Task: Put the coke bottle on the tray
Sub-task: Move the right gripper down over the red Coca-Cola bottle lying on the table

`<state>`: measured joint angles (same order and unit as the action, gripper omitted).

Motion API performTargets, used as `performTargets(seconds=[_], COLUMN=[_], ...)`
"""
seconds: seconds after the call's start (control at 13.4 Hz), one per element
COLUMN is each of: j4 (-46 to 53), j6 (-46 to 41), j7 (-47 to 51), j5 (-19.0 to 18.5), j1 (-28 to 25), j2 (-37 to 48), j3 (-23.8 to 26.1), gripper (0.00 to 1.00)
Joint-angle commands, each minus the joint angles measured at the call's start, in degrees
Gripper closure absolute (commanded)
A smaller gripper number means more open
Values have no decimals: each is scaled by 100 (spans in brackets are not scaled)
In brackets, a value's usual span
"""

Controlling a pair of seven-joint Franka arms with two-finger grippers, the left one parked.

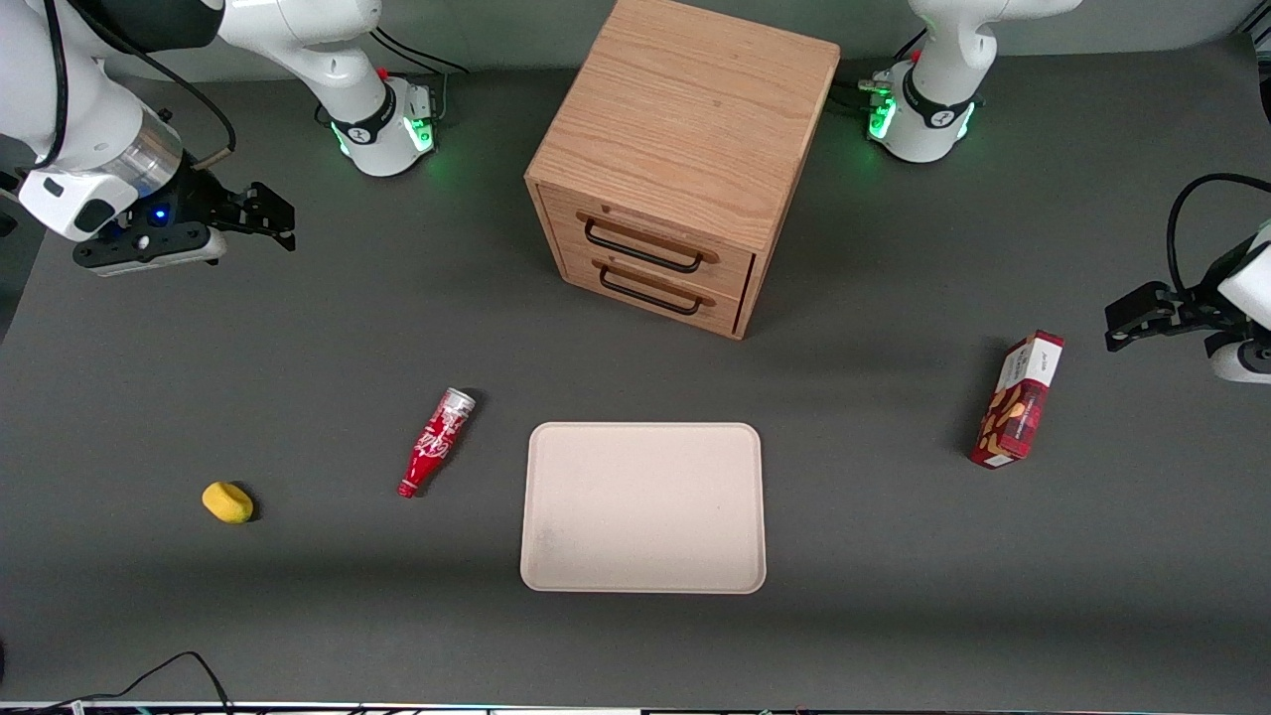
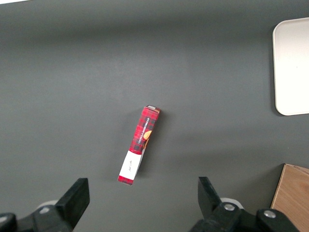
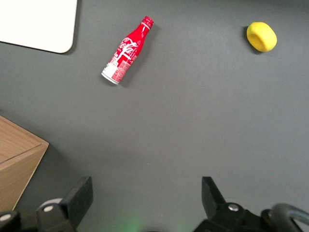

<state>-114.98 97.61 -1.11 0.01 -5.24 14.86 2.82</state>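
My right gripper should next grab the coke bottle near its base, below the big lettering [image 1: 436, 440], to set it on the tray [image 1: 643, 506].
The coke bottle [image 1: 435, 441] lies on its side on the dark table beside the tray, cap end nearer the front camera. It is slim and red with white lettering and a silver base; it also shows in the right wrist view [image 3: 126, 50]. The beige tray [image 1: 643, 506] lies flat with nothing on it; one corner shows in the right wrist view [image 3: 38, 24]. My right gripper [image 1: 266, 218] hangs open and empty above the table at the working arm's end, well apart from the bottle and farther from the front camera. In its own view the gripper [image 3: 145, 198] has both fingers wide apart.
A wooden two-drawer cabinet [image 1: 685, 159] stands farther from the front camera than the tray. A yellow object [image 1: 227, 501] lies toward the working arm's end, beside the bottle. A red-and-white snack box [image 1: 1017, 402] lies toward the parked arm's end.
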Motion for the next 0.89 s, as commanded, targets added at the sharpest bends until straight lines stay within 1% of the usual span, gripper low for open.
performTargets(seconds=[0.0, 0.22, 0.45, 0.52, 0.6, 0.74, 0.82], j4=[291, 590, 722, 853, 1124, 1652, 1872], j6=[-233, -548, -611, -611, -611, -576, -506], j7=[-38, -56, -21, 84, 589, 2169, 2603], j5=[209, 218, 218, 218, 175, 148, 113], j1=[198, 181, 120, 111, 119, 111, 110], j2=[-97, -325, -527, -754, -1131, -2000, -2431], j3=[34, 69, 87, 191, 419, 710, 867], gripper=[0, 0, 0, 0, 0, 0, 0])
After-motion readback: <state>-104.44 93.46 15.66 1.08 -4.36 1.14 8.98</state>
